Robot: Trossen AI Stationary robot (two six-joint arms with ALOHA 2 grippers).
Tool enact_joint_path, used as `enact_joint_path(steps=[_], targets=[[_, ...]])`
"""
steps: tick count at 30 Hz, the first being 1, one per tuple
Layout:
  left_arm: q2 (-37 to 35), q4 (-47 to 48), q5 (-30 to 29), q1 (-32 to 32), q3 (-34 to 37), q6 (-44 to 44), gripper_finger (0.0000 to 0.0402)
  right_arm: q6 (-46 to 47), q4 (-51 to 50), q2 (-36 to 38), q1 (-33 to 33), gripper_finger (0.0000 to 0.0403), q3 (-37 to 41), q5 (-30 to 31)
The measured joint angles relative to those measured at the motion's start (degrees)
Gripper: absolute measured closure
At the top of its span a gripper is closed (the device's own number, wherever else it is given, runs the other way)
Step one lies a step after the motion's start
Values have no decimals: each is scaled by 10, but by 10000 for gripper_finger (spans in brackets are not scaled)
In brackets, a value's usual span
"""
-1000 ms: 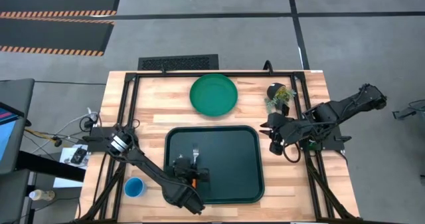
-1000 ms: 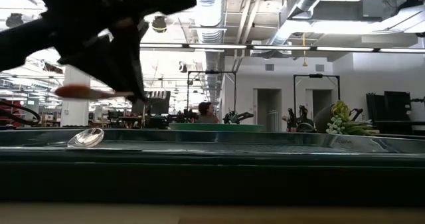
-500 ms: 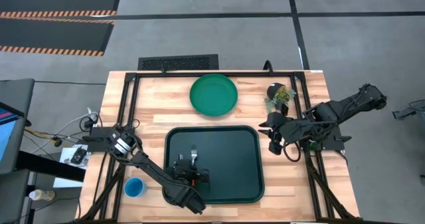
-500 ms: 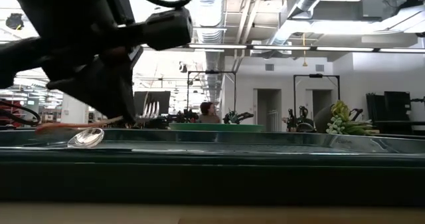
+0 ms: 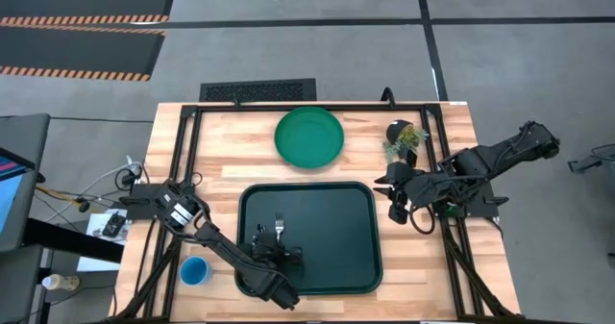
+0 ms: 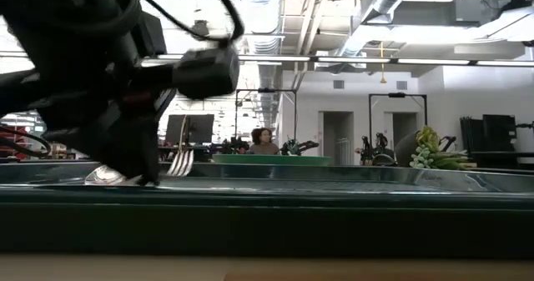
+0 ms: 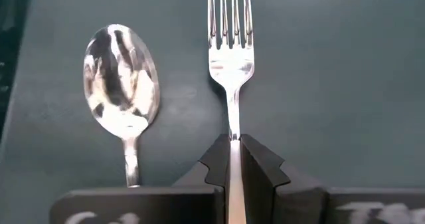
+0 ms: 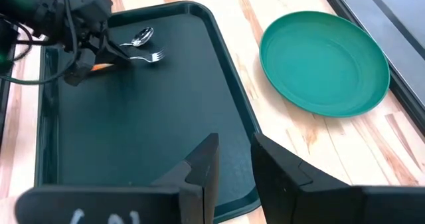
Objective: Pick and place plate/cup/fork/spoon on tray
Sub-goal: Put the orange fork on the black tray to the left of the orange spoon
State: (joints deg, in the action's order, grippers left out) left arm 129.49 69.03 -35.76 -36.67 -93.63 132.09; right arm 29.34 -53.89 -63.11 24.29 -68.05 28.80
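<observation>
My left gripper releases the fork next, since the fork's neck (image 7: pixel 233 104) meets its shadow on the bottom of the tray and the fork would lie flat.
The dark green tray (image 5: pixel 332 266) lies at the table's middle front. The spoon (image 7: pixel 121 84) lies flat on the tray floor, near its left side. My left gripper (image 5: pixel 279 252) is low over the tray, shut on the fork (image 7: pixel 230 24), which lies just right of the spoon and parallel to it. The green plate (image 5: pixel 309 137) rests on the table behind the tray. The blue cup (image 5: pixel 195 270) stands on the table left of the tray. My right gripper (image 8: pixel 231 161) is open and empty over the tray's right rim. My left gripper pinches the fork's thin silver stem (image 7: pixel 230 143) between its two fingers, just behind the tines. The fingers lie along the fork, slanting down from the tray's near side. The tines (image 6: pixel 181 159) stick out ahead of the fingertips, just above the tray floor.
A small dark pot with a green plant (image 5: pixel 404 137) stands at the back right, near my right arm. Black frame rails (image 5: pixel 188 141) run along the table's sides and back. A person (image 6: pixel 261 139) shows far off in the room.
My left gripper has gone down to the tray floor with the fork, staying shut on it. The fork has come down beside the spoon, its tines now just above the tray. The spoon has stayed where it was.
</observation>
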Motion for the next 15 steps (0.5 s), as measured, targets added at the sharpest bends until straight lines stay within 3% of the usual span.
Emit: enact_joint_path(steps=[15], targets=[[0,-15,10,0,1,-18,388,0,0,0,0,290,0,0]])
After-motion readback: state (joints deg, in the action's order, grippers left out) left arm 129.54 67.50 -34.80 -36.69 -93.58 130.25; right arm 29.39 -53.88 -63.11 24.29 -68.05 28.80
